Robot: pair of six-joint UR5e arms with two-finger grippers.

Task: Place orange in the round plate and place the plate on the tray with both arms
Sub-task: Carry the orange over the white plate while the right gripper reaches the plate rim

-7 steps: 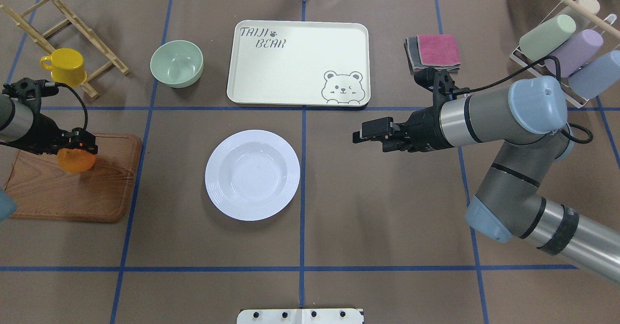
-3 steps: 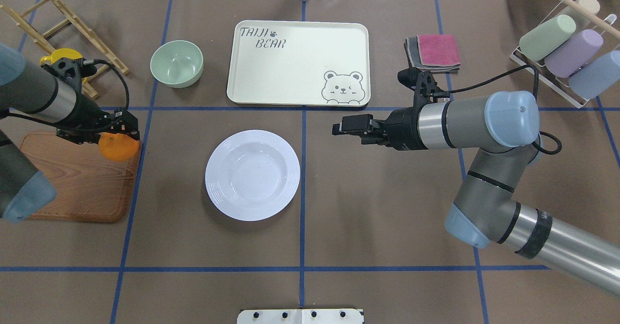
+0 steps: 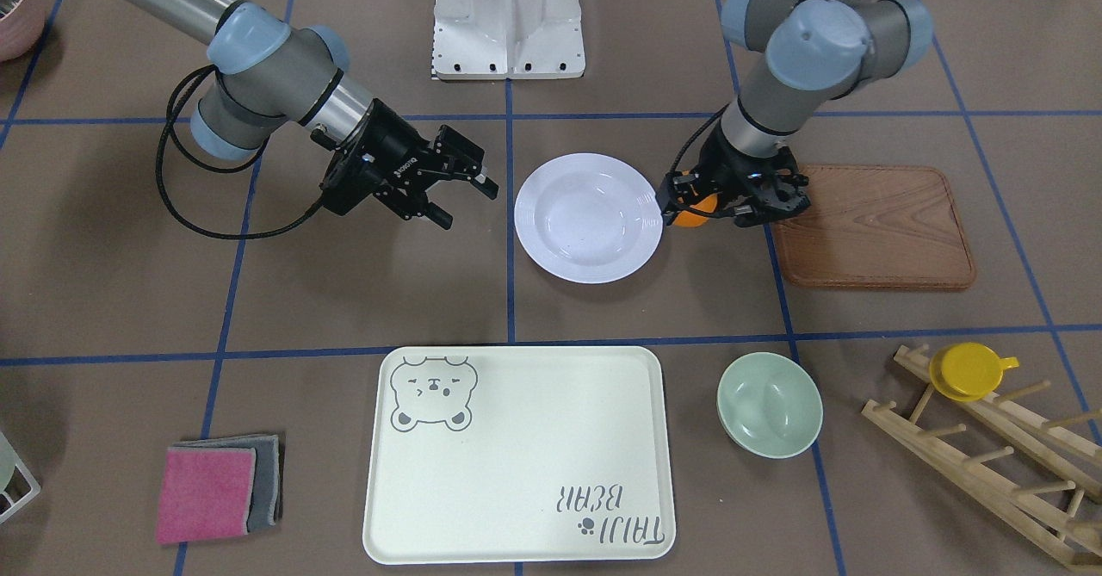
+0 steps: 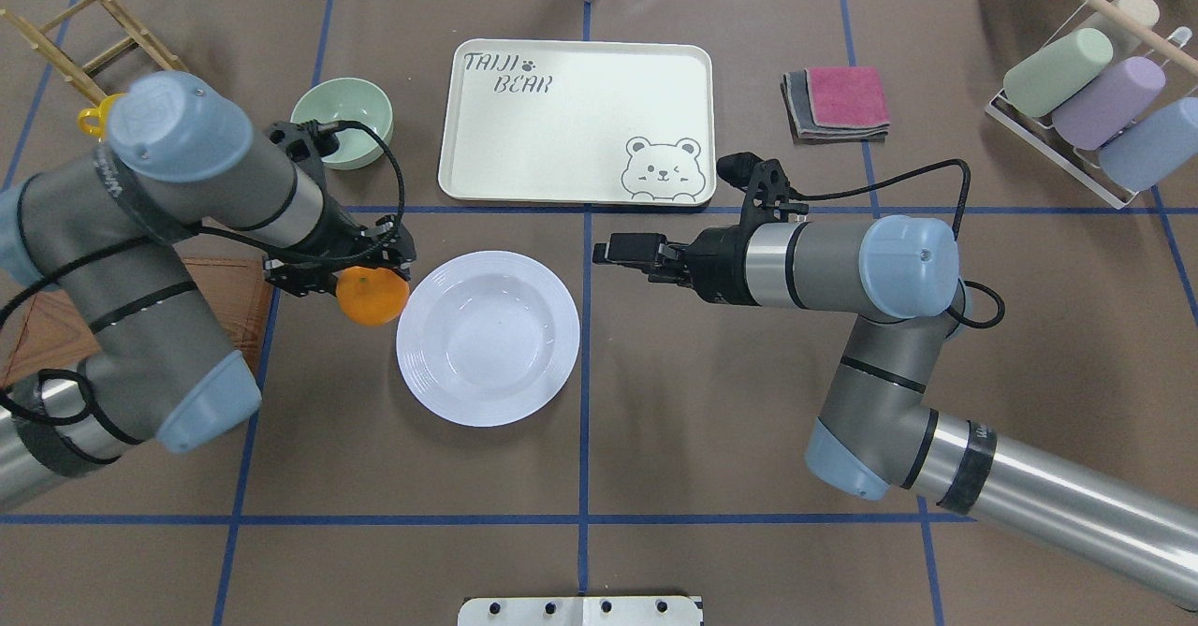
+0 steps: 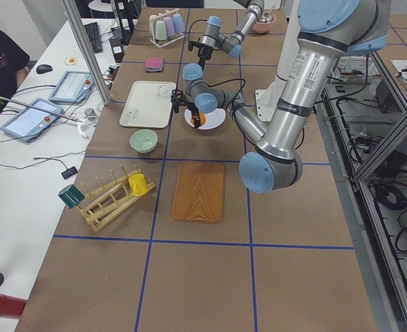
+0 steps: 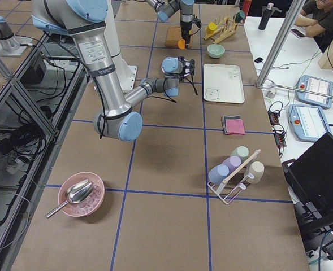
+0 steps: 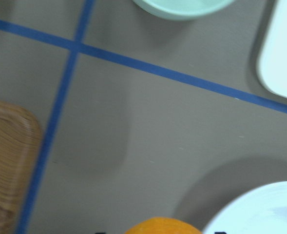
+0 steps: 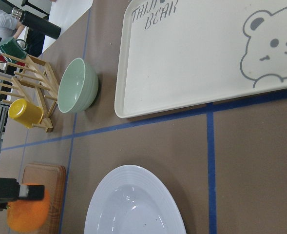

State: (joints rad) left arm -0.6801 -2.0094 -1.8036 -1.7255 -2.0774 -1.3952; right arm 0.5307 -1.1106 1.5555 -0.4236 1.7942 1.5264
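Note:
My right gripper grabs the round plate by its rim next. Then it carries the plate onto the tray (image 3: pixel 518 452) (image 8: pixel 197 63).
The orange (image 4: pixel 372 296) hangs just off the left rim of the round plate (image 4: pixel 487 338), with my left gripper (image 4: pixel 360 275) shut on it. In the front-facing view the orange (image 3: pixel 693 213) sits beside the white plate (image 3: pixel 588 217), clamped in my left gripper (image 3: pixel 696 201). My right gripper (image 4: pixel 608 252) hovers open and holding nothing just right of the plate, its fingers spread in the front-facing view (image 3: pixel 465 199). The cream tray (image 4: pixel 576 121) with the bear drawing lies beyond the plate. The right wrist view shows the plate (image 8: pixel 133 204), the tray (image 8: pixel 197 63) and the orange (image 8: pixel 26 214).
A pale-green bowl (image 4: pixel 351 116) stands left of the tray. The wood-grain board (image 3: pixel 869 225) lies under my left arm. A yellow cup (image 3: pixel 964 369) hangs on a wooden rack at the far left. Folded cloths (image 4: pixel 838 100) and a rack of tumblers (image 4: pixel 1086 102) are at the right.
My left arm has carried the orange rightward from over the board to the plate's left rim. The right gripper has moved left, closer to the plate.

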